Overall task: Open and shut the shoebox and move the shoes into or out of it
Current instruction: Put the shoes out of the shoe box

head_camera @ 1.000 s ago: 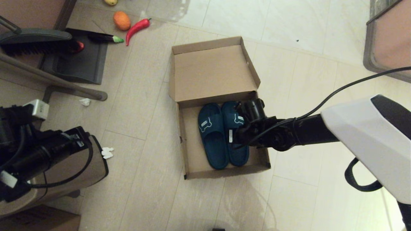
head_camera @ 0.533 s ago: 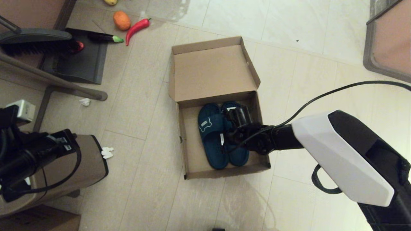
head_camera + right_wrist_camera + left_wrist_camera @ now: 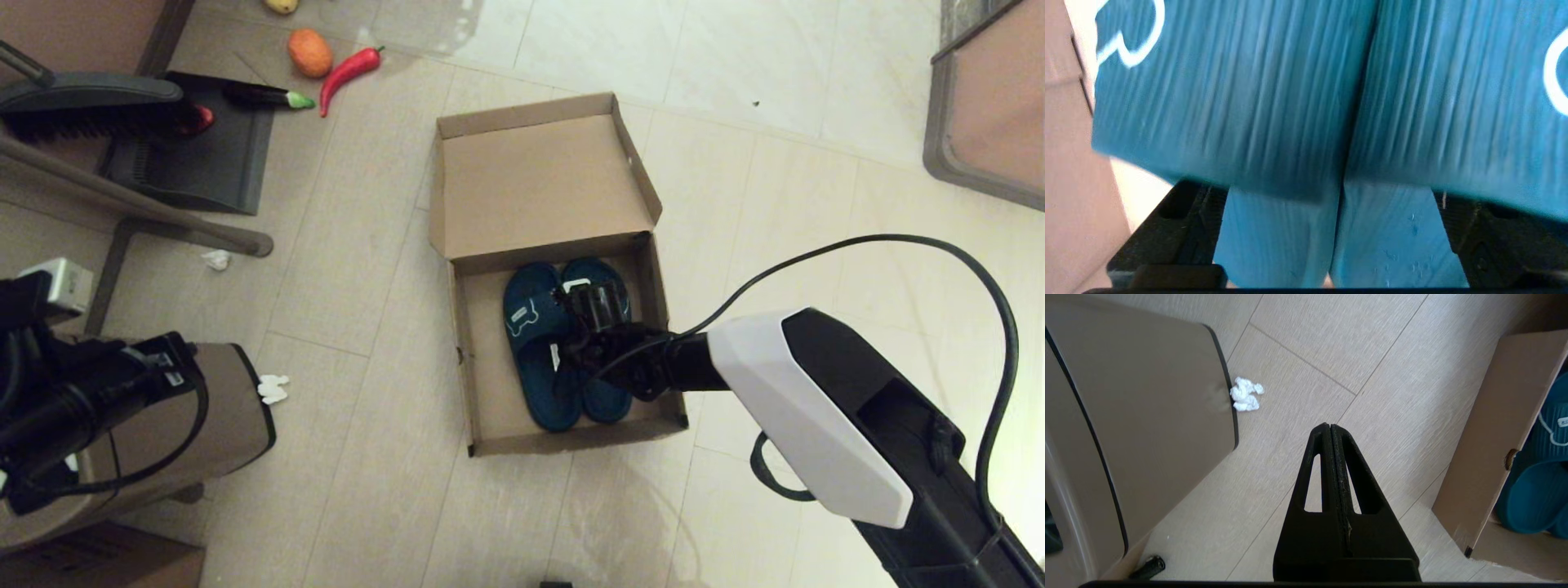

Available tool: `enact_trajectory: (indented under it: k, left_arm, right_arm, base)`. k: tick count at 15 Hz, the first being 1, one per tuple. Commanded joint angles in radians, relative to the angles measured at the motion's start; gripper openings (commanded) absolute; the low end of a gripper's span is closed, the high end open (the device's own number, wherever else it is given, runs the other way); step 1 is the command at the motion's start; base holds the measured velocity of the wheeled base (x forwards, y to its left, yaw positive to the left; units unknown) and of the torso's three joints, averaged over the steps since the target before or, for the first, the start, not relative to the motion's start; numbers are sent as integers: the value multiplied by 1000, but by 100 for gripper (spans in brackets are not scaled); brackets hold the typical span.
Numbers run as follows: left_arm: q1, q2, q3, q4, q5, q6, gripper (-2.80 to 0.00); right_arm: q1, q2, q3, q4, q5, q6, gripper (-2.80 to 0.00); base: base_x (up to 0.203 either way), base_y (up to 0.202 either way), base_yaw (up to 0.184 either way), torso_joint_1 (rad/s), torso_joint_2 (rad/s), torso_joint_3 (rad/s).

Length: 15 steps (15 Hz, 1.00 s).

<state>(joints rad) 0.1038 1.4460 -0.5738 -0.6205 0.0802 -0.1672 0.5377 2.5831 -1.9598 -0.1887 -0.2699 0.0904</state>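
My right gripper next needs to grip both navy shoes by their touching strap sides to move them out of the shoebox together.
The brown shoebox (image 3: pixel 461 351) lies open on the floor, its lid (image 3: pixel 539 184) folded back on the far side. Both navy shoes (image 3: pixel 535 363) lie side by side inside, bone emblems on their straps. My right gripper (image 3: pixel 573 336) is down in the box over them. In the right wrist view it (image 3: pixel 1339 183) is open: one finger (image 3: pixel 1202 212) lies on each footbed, and the tips are hidden under the straps (image 3: pixel 1241 102). My left gripper (image 3: pixel 1327 426) is shut on nothing, above bare floor between the bin and the shoebox wall (image 3: pixel 1494 428).
A brown trash bin (image 3: pixel 220 425) stands under my left arm (image 3: pixel 98 392), a paper wad (image 3: pixel 273 389) beside it. A dustpan (image 3: pixel 196 155), brush (image 3: pixel 90 102), chili (image 3: pixel 347 73) and other toy vegetables lie far left. A table leg (image 3: pixel 122 200) crosses there.
My right arm has swung left and lower into the box, bringing the gripper from the right shoe's strap to between the two shoes. The left arm shifted slightly.
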Motion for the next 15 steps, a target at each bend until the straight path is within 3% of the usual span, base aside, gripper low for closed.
enact_trajectory:
  k: [1,4,5,15]
  left_arm:
    - [0,8,3,-4,0,-2,-280]
    - [0,8,4,-5,0,-6,-280]
    - [0,7,3,-5,1,-6,-280]
    - [0,-23,22,-5,12,-6,-280]
  right_arm:
    - [1,24,-4,-25,-10,-1,0]
    - [2,42,-4,-82,-35,-1,0]
    - [1,52,-5,-98,-45,-1,-280]
    - [12,66,-7,-193,-82,-40,-280]
  base:
    - [0,0,0,0,0,0]
    - [0,0,0,0,0,0]
    - [0,0,0,0,0,0]
    - [0,0,0,0,0,0]
